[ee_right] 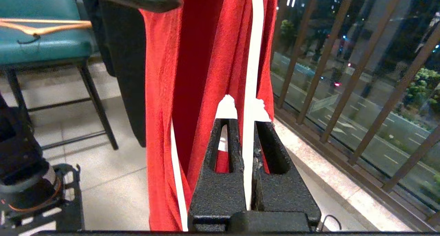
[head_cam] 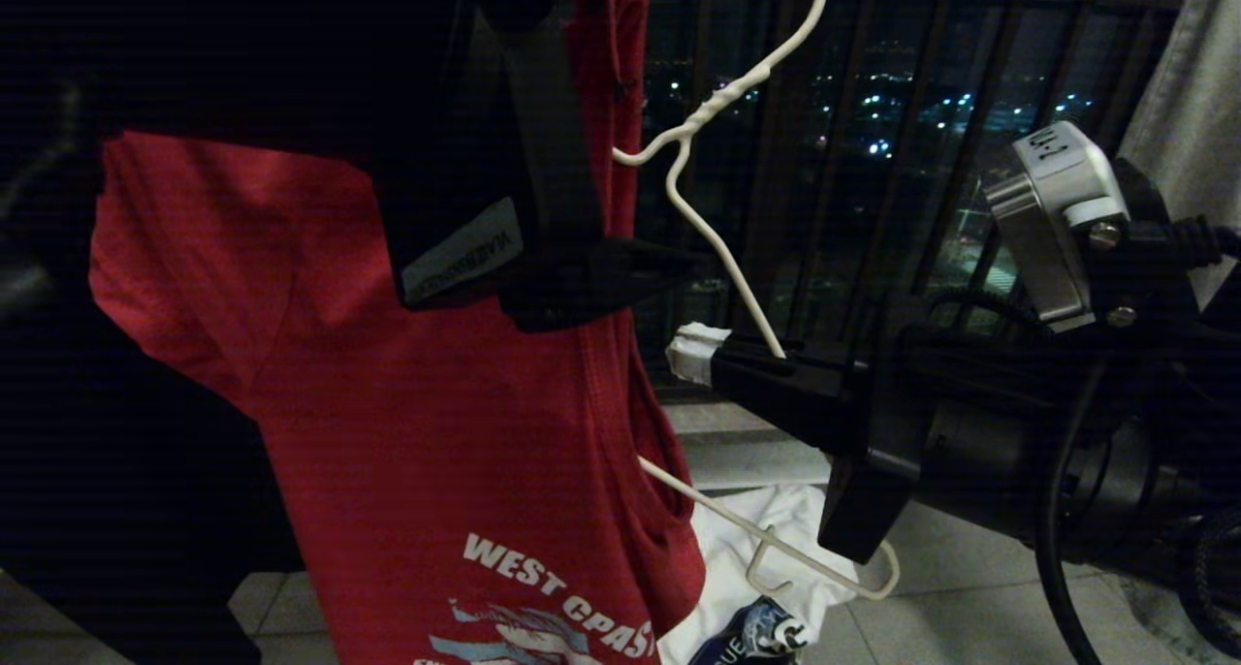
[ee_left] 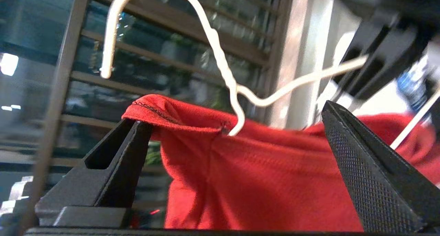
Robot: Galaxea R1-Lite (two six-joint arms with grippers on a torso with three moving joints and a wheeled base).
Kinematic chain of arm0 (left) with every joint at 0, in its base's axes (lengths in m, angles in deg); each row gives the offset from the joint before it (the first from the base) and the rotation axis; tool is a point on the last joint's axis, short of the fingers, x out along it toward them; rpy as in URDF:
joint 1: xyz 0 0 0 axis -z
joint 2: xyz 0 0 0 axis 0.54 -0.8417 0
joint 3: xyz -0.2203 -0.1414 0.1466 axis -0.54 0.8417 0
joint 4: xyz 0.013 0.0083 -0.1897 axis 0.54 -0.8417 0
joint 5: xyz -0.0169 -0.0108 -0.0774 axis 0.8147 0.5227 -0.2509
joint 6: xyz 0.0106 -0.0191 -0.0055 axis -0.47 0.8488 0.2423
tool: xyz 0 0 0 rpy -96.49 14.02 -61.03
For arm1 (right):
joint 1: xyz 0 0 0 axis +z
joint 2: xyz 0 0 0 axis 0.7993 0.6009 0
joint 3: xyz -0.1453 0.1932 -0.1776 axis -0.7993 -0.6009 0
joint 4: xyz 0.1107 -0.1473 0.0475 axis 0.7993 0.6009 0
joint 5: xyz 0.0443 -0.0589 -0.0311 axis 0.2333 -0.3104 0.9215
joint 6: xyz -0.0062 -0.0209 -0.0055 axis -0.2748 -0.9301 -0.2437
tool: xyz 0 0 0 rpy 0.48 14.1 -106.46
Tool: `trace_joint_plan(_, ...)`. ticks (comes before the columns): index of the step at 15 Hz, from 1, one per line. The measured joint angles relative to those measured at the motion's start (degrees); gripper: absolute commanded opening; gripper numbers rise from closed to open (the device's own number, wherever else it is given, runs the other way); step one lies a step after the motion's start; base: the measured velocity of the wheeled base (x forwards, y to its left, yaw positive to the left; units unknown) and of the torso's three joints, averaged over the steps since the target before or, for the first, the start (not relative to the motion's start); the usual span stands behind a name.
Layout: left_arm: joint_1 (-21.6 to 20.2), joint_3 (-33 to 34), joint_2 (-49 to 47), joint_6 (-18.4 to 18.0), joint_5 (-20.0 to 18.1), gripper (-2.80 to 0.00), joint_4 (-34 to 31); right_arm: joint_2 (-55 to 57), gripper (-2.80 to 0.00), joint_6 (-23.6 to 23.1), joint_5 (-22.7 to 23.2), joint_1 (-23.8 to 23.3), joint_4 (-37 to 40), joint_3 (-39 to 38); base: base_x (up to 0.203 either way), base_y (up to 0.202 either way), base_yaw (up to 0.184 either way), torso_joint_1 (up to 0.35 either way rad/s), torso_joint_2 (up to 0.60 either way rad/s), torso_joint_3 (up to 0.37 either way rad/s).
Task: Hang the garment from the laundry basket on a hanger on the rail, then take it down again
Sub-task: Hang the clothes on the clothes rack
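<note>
I should next move my open left gripper away from the red garment [ee_left: 260,147], as the garment already hangs on the white wire hanger [ee_left: 224,68] that my right gripper holds.
The red garment [head_cam: 436,432] with white "WEST COAST" lettering hangs in mid-air, partly threaded onto the white wire hanger [head_cam: 722,103]. One hanger arm runs into the cloth [ee_left: 261,167] and the hook [ee_left: 110,40] is free in the air. My right gripper [ee_right: 244,108] is shut on the hanger's other sloping wire [ee_right: 252,57], and its white-taped fingertips [head_cam: 696,351] are beside the shirt. My left gripper [ee_left: 232,114] stands open and wide around the garment's top. A stitched edge of the cloth lies over one of its fingertips [ee_left: 137,126]. The rail and the laundry basket are out of view.
Brown window railing bars [head_cam: 873,161] stand close behind the hanger. A white T-shirt with a dark print [head_cam: 776,539] lies on the tiled floor below. A teal chair [ee_right: 41,40] carries a wooden hanger, and a black garment [ee_right: 127,74] hangs beside it. A curtain [head_cam: 1183,83] is at far right.
</note>
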State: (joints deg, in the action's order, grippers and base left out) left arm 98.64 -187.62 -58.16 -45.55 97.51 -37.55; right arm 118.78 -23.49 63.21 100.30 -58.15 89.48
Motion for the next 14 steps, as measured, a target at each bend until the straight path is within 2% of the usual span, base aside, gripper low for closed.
trace_joint_plan(2,0.03,0.0,0.0,-1.71,0.22,0.0,-3.02,0.03,-2.8,-1.67,0.1,0.15,0.09,-0.65,0.0,0.0,0.0,0.0,0.0,0.0)
trace_joint_plan(7,0.12,-3.15,-0.37,-1.79,-0.32,0.0,-11.21,0.07,-2.8,-1.93,0.05,0.96,0.16,-1.28,0.0,0.0,0.0,0.0,0.0,0.0)
trace_joint_plan(11,0.59,-3.54,-0.6,-2.59,-1.48,0.0,-11.07,-0.11,-2.8,-2.22,0.1,1.0,0.02,-1.63,0.0,0.0,0.0,0.0,0.0,0.0)
trace_joint_plan(14,2.17,-3.57,0.17,-2.43,-1.45,0.0,-7.11,-0.13,-2.8,-2.08,0.12,1.0,-0.04,-1.61,0.0,0.0,0.0,0.0,0.0,0.0)
